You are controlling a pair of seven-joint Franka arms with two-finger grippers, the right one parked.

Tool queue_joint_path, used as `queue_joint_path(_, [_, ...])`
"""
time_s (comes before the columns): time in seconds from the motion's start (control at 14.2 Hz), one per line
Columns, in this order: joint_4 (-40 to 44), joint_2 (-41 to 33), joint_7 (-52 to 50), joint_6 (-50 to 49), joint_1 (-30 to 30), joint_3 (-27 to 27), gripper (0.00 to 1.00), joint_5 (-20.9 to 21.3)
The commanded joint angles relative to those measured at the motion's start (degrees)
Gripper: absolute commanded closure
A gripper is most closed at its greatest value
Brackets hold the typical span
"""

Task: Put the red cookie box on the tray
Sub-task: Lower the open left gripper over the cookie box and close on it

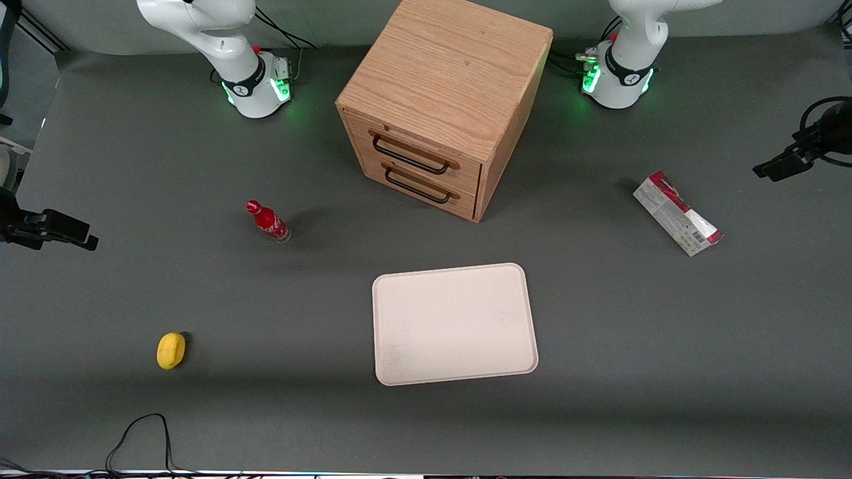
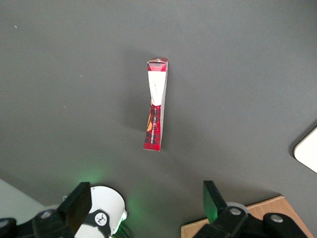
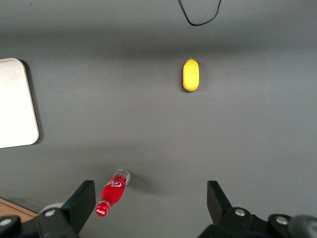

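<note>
Next, my gripper picks up the box [image 1: 667, 187] around its middle to place the red cookie box on the tray [image 1: 454, 324].
The red cookie box [image 1: 677, 213] rests on the grey table toward the working arm's end, apart from the tray. It is a long slim carton with red edges and a grey-white printed face with a barcode. In the left wrist view the red cookie box [image 2: 156, 104] shows as a narrow red and white strip. My gripper [image 2: 146, 203] hangs high over the table, well clear of the box, open with nothing between its fingers [image 2: 79, 204]. It is at the edge of the front view. The cream-white tray [image 1: 454, 324] lies flat, nearer the front camera than the cabinet, with the whole tray [image 2: 308, 152] showing.
A wooden cabinet [image 1: 446, 100] with two drawers stands at mid table between the arm bases. Toward the parked arm's end a small red bottle [image 1: 267, 221] stands and a yellow object [image 1: 171, 350] lies. A black cable [image 1: 140, 432] loops at the near edge.
</note>
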Motion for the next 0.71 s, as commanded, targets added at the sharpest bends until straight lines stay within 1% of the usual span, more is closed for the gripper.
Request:
queue_joint_path(0.0, [-10.62, -3.47, -0.9, 8.43, 0.46, -0.28, 0.0, -0.74])
queue_joint_path(0.21, [-20.39, -3.74, -0.81, 18.8, 0.98, -0.36, 0.0, -0.74])
queue_joint_path(0.42, [-29.8, -2.95, 0.15, 31.72, 1.16, -0.28, 0.0, -0.66])
queue_joint_path(0.56, [-34.55, -0.51, 1.3, 39.72, 1.6, -0.28, 0.0, -0.66])
queue_joint_path(0.63, [-35.53, 1.69, 1.39, 42.72, 1.95, -0.28, 0.0, -0.66])
